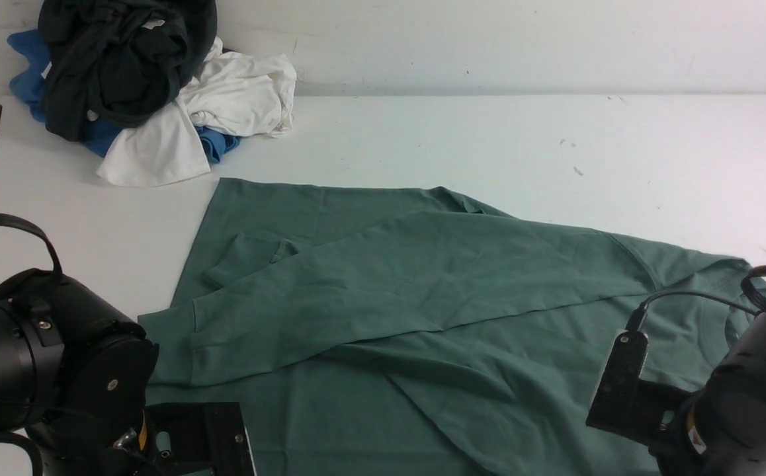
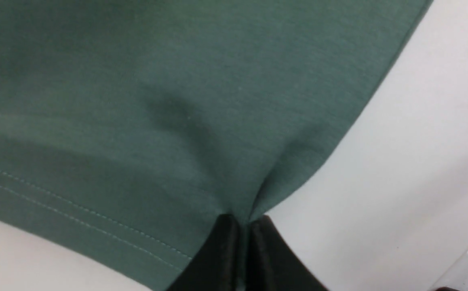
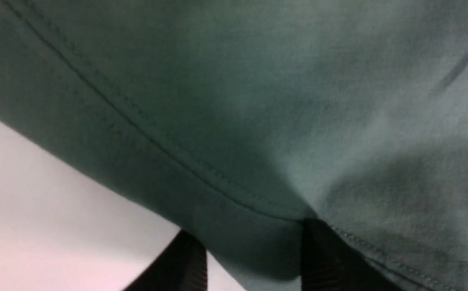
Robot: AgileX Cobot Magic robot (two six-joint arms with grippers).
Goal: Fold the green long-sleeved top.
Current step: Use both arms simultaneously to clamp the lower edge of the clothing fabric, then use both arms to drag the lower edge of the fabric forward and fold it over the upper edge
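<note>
I will next pick up the green top by its seamed edge [image 3: 254, 235] with my right gripper, to fold the body of the top over the folded sleeve.
The green long-sleeved top [image 1: 423, 277] lies spread across the near half of the table, with one sleeve folded diagonally over the body. My left gripper [image 2: 244, 220] is shut on a corner of the top [image 2: 177, 101] next to its stitched hem; the cloth puckers into the closed fingertips. My right gripper [image 3: 248, 228] is open, its two black fingers [image 3: 319, 250] set wide apart, with a seamed edge of the top [image 3: 238, 101] bulging between them. In the front view only the arm bodies show at the bottom corners; the fingertips are hidden there.
A pile of garments sits at the back left against the wall: a very dark one [image 1: 118, 59] on top, a white one [image 1: 224, 99] and a blue one [image 1: 29, 79]. White table [image 1: 522, 139] stretches behind and right of the top.
</note>
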